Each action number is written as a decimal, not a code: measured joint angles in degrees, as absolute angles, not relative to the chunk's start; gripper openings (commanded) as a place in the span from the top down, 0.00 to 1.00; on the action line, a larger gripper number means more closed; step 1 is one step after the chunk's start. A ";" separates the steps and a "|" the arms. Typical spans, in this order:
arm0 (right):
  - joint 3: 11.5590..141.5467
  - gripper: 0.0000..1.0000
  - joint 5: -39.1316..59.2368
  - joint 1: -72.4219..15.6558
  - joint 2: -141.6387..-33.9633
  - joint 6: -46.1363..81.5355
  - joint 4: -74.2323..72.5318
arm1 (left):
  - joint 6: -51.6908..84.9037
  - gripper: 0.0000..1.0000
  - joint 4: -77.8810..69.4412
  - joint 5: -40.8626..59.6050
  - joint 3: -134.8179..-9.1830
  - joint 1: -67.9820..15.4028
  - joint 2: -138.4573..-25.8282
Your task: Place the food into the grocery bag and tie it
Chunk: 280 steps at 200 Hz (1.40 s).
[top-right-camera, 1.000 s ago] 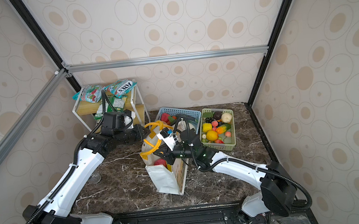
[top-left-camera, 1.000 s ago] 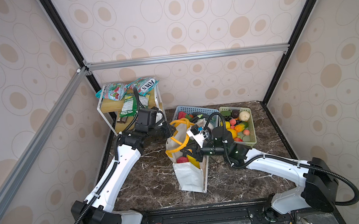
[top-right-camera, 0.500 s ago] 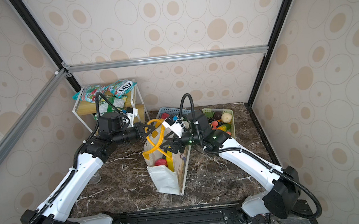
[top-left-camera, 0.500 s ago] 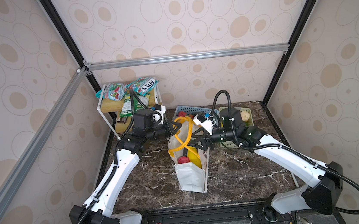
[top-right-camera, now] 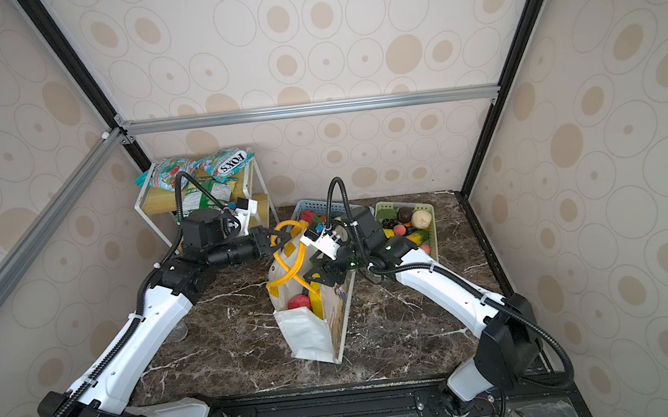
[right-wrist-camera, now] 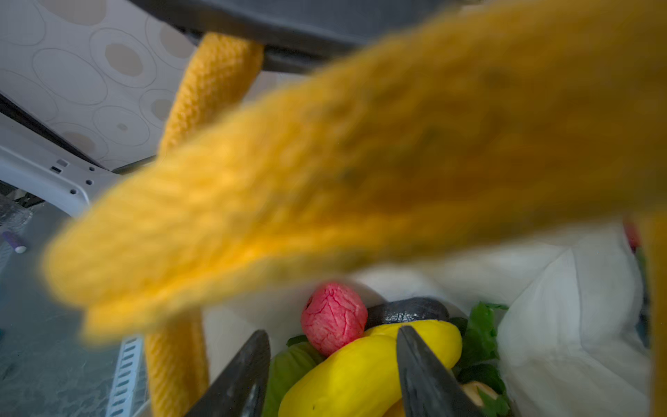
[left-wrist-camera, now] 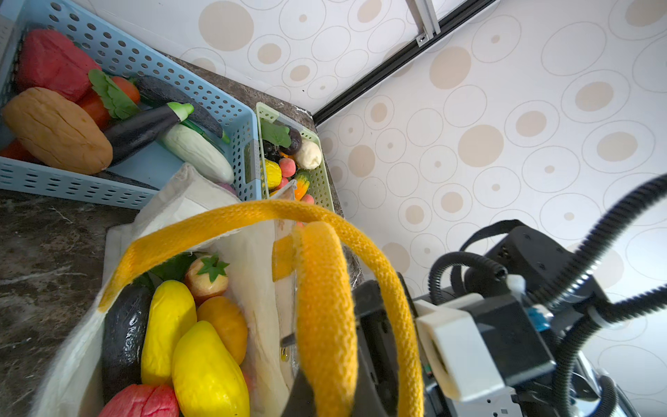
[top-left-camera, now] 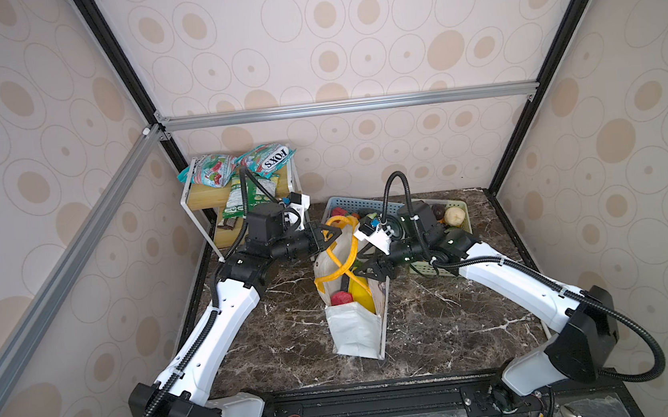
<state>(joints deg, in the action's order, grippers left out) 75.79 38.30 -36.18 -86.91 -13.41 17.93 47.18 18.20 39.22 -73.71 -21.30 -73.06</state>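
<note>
I should next take the yellow handle's loop (top-left-camera: 346, 267) with my right gripper, where the handles cross above the bag's opening (top-left-camera: 349, 291). Then I can tie the grocery bag.
The white grocery bag (top-left-camera: 352, 329) (top-right-camera: 306, 333) stands mid-table with its mouth open. Its two yellow handles (top-left-camera: 342, 250) (top-right-camera: 290, 259) cross above the mouth. My left gripper (top-left-camera: 328, 235) (top-right-camera: 279, 240) is shut on one handle (left-wrist-camera: 325, 317) at the bag's far left rim. Over the bag's right rim my right gripper (top-left-camera: 365, 271) (top-right-camera: 317, 273) (right-wrist-camera: 332, 334) is open, with nothing between its fingers (right-wrist-camera: 245, 379). Food lies inside: yellow fruits (left-wrist-camera: 202, 364) (right-wrist-camera: 361, 375), a red one (left-wrist-camera: 144, 400) (right-wrist-camera: 332, 317), a dark eggplant (left-wrist-camera: 124, 332). A blurred handle (right-wrist-camera: 361, 162) fills most of the right wrist view.
Behind the bag stand a blue basket (top-left-camera: 350, 204) (left-wrist-camera: 216, 108) of vegetables and a green basket (top-left-camera: 461, 207) (left-wrist-camera: 321, 180) of small fruits. A white-framed shelf (top-left-camera: 193, 198) with snack packets fills the back left corner. Black frame posts line the table's sides.
My right gripper has opened, and its arm has moved sideways to the bag's right rim. My left gripper stayed shut on the handle and lifted it a little.
</note>
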 measured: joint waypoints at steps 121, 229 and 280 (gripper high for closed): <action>69.97 0.38 63.22 -36.34 -96.44 -5.72 -20.80 | 52.49 1.00 13.41 39.97 -74.24 -21.67 -75.59; 67.46 0.37 45.25 -43.72 -98.48 1.02 -38.13 | 56.07 1.00 11.11 36.95 -74.26 -22.57 -76.47; 67.61 0.43 35.40 -45.10 -102.10 1.85 -44.58 | 56.18 1.00 12.38 33.74 -74.70 -23.03 -76.47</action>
<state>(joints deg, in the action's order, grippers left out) 67.61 35.40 -45.10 -102.10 1.85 -44.58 56.18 12.38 33.74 -74.70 -23.03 -76.47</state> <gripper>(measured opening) 0.600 0.083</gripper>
